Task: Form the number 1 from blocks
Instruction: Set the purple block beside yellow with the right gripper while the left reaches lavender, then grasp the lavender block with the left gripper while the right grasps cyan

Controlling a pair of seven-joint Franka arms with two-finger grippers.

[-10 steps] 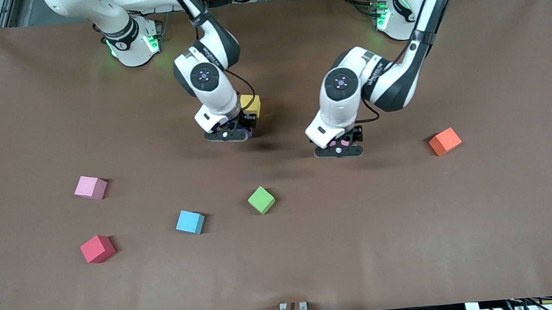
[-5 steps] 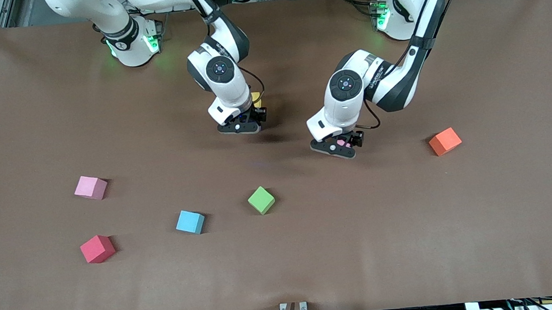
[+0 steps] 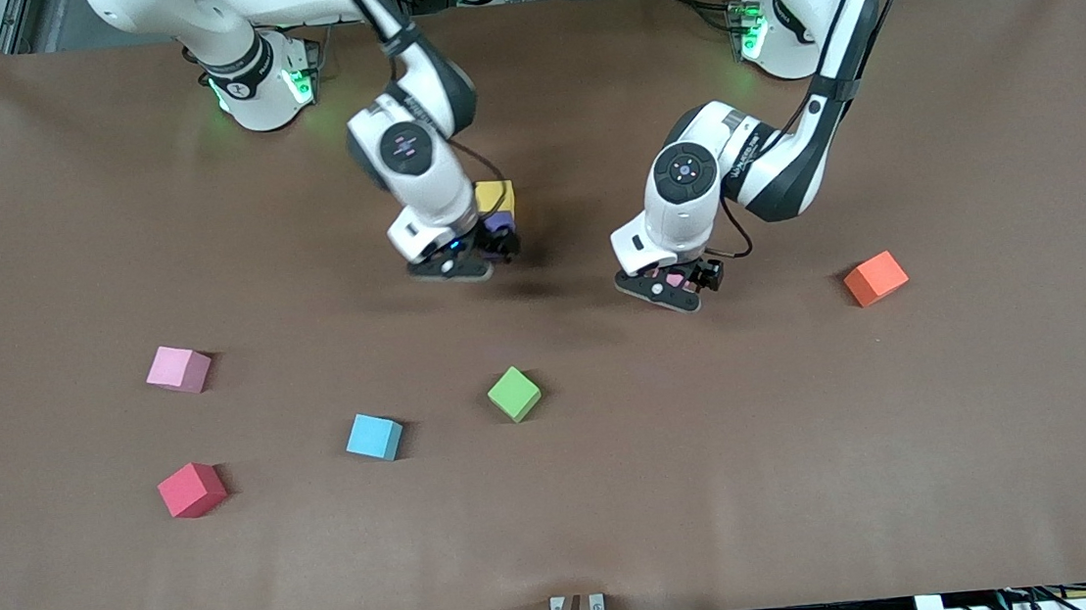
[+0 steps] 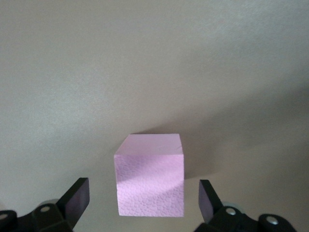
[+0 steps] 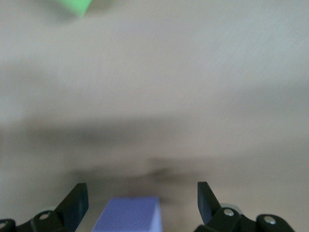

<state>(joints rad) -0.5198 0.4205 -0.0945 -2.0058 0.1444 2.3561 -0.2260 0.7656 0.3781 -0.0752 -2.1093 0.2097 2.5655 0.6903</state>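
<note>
The pink block's near side (image 4: 149, 185) is still beyond my left gripper's fingers, so it is too early to close; the gripper should first move down about 5 cm toward it.
A yellow block (image 3: 495, 195) lies mid-table with a purple block (image 3: 497, 222) touching its side nearer the front camera. My right gripper (image 3: 459, 263) hangs open just over the purple block (image 5: 128, 215), which sits between its spread fingers without touching them. My left gripper (image 3: 673, 288) is open too, hovering above a pink block (image 4: 150, 175) that rests on the table beyond the fingertips; it shows as a pink speck (image 3: 675, 280) under the hand. Another pink block (image 3: 178, 368), a light blue block (image 3: 374, 437) and an orange block (image 3: 875, 278) lie loose.
A green cube (image 3: 513, 393) sits nearer the front camera than both grippers, and shows at the edge of the right wrist view (image 5: 72, 6). A red cube (image 3: 191, 489) lies near the light blue one, toward the right arm's end.
The right gripper stayed by the yellow block and opened wider; the purple block now shows against the yellow one, free between open fingers. The left gripper shifted slightly above its pink block.
</note>
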